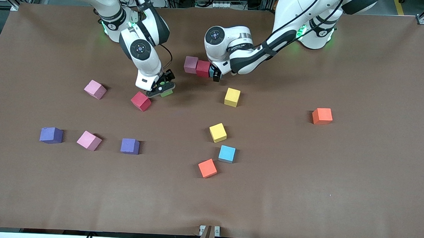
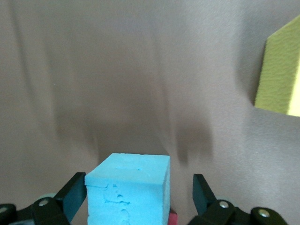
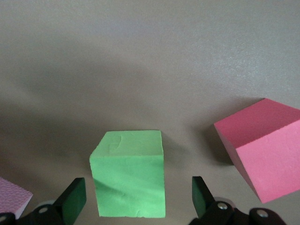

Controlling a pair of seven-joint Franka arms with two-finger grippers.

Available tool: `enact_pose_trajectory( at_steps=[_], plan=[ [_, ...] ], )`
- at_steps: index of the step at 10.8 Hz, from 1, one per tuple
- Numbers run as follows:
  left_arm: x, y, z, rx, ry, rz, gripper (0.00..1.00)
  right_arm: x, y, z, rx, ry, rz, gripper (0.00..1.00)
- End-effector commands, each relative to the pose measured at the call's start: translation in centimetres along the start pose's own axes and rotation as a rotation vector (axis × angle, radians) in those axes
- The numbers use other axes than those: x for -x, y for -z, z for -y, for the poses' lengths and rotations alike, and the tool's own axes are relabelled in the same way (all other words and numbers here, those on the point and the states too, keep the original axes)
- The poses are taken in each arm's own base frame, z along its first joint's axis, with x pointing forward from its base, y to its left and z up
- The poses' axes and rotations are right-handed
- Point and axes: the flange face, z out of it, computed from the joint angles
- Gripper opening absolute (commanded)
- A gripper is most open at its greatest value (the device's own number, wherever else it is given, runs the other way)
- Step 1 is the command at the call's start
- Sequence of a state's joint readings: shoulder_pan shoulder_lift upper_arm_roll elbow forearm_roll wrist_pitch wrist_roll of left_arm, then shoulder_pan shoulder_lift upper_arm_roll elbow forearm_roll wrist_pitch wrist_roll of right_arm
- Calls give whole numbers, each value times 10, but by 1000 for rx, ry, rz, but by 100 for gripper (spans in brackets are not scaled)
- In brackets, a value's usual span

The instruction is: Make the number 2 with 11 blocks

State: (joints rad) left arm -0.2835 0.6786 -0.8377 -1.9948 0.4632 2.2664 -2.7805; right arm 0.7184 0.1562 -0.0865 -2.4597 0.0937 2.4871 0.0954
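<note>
The robot's right gripper should go lower before it closes on the green block, because its fingers are above the top of the block in the right wrist view.
A short row lies near the robots' bases: a mauve block (image 1: 190, 64), a red block (image 1: 202, 69) and a light blue block (image 2: 129, 187) at its end toward the left arm. My left gripper (image 1: 215, 74) is open around that light blue block, down at the table; one finger touches it and the other stands clear. My right gripper (image 1: 160, 88) is open and low around the green block (image 3: 129, 180), with a gap on each side. A second red block (image 1: 141, 101) lies just beside the green block (image 1: 167, 93), which also shows in the front view.
Loose blocks lie on the brown table: pink (image 1: 95, 89), pink (image 1: 89, 141), purple (image 1: 51, 135), purple (image 1: 130, 146), yellow (image 1: 232, 97), yellow (image 1: 218, 132), light blue (image 1: 227, 154), orange (image 1: 207, 168) and orange (image 1: 322, 116).
</note>
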Motion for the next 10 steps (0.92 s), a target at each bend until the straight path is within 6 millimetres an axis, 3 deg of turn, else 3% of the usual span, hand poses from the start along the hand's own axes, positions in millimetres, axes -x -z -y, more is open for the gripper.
enact_pose_trajectory(
  at_steps=[1, 5, 8, 10],
  plan=[
    [5, 20, 12, 33, 113, -40, 100, 0, -8, 7, -5, -2, -13, 100],
    [-5, 31, -4, 30, 98, -69, 100, 0, -11, 10, -4, 4, -9, 100],
    [-28, 54, -48, 50, 135, -27, 100, -1, -27, 13, 1, 11, -11, 100],
    [-50, 72, -70, 80, 163, -17, 100, -1, -31, 15, 1, 18, -12, 94]
  ],
)
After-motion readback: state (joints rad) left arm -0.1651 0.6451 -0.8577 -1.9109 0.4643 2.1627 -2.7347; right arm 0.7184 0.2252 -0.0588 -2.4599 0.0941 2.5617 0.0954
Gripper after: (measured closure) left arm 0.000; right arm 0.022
